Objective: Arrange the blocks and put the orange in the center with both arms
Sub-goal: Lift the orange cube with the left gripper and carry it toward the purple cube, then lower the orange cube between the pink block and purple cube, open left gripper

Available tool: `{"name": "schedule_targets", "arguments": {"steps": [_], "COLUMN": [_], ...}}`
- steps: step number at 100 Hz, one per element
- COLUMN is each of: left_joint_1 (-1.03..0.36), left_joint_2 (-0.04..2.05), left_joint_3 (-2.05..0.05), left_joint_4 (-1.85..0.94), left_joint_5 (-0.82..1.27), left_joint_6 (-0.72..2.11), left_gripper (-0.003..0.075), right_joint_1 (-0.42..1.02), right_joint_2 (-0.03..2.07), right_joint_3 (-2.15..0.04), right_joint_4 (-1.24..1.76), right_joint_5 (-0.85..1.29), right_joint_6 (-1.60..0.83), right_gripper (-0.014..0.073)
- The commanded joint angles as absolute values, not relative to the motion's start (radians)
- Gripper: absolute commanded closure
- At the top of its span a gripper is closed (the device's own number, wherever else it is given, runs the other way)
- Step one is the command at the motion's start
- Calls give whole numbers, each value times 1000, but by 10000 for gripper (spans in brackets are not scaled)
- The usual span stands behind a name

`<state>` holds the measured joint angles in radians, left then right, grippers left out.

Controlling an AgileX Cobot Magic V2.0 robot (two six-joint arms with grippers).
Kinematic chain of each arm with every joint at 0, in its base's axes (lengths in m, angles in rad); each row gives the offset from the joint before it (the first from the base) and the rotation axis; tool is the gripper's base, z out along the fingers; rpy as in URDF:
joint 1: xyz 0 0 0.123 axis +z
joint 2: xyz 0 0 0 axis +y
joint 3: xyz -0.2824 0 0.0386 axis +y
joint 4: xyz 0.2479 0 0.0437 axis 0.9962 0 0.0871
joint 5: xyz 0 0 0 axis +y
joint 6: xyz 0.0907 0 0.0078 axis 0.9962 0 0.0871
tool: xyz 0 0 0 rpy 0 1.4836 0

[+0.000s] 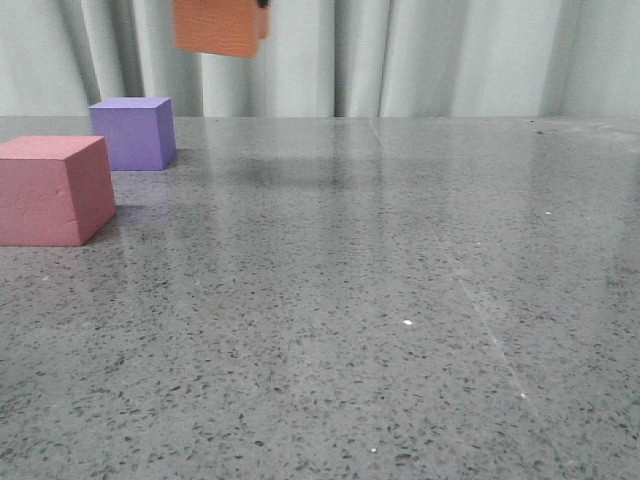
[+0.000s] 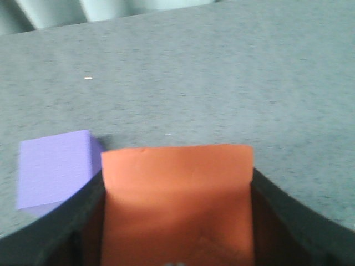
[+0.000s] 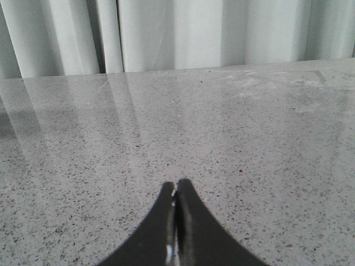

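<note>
The orange cube's lower edge is above the speckled table beside the purple cube (image 1: 133,132). My left gripper should keep hold of the orange cube for now, and needs to move it about 9 cm across, toward the gap between the pink block and the purple cube, and lower it about 12 cm before letting go.
The orange cube (image 1: 218,26) hangs high above the table at the top of the front view, over the area right of the purple cube (image 1: 133,132). In the left wrist view my left gripper (image 2: 177,221) is shut on the orange cube (image 2: 177,194), with its black fingers (image 2: 61,221) on both sides; the purple cube (image 2: 54,169) lies on the table below, beside it. The pink-red cube (image 1: 52,190) sits on the table at the near left, in front of the purple one. My right gripper (image 3: 176,188) is shut and empty over bare table.
The grey speckled table (image 1: 400,300) stretches to the right of the cubes. A pale curtain (image 1: 450,55) hangs behind the table's far edge.
</note>
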<state>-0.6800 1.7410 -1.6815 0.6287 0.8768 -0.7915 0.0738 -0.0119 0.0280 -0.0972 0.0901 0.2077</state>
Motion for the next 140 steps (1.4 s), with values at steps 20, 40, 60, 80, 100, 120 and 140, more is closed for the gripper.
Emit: {"name": "schedule_targets", "arguments": {"steps": [20,40,60,80,100,120,140], "left_joint_1": [-565,-476,-439,-429,-414,-393,-393], "left_joint_2": [1574,1526,1526,1526,1528,1549,1580], "left_joint_3": [-1473,-1342,-1292,-1254,-1201,-1197,-1197], "left_joint_4": [624,566,557,545,538,524,523], "left_joint_5": [737,621,578,521,441,425,415], "left_joint_6": [-791,-791,-791,-791,-791,-789,-789], "left_gripper": [568,568,568,568,567,567,567], "right_joint_1": [67,67,67,67,67,67,67], "right_joint_2": [-31,-31,-31,-31,-31,-31,-31], "right_joint_3": [14,14,14,14,14,14,14], "right_joint_4": [-96,-96,-96,-96,-96,-96,-96], "right_joint_5": [8,8,8,8,8,8,8], "right_joint_6": [201,201,201,201,201,201,201], "right_gripper": [653,653,653,653,653,653,653]}}
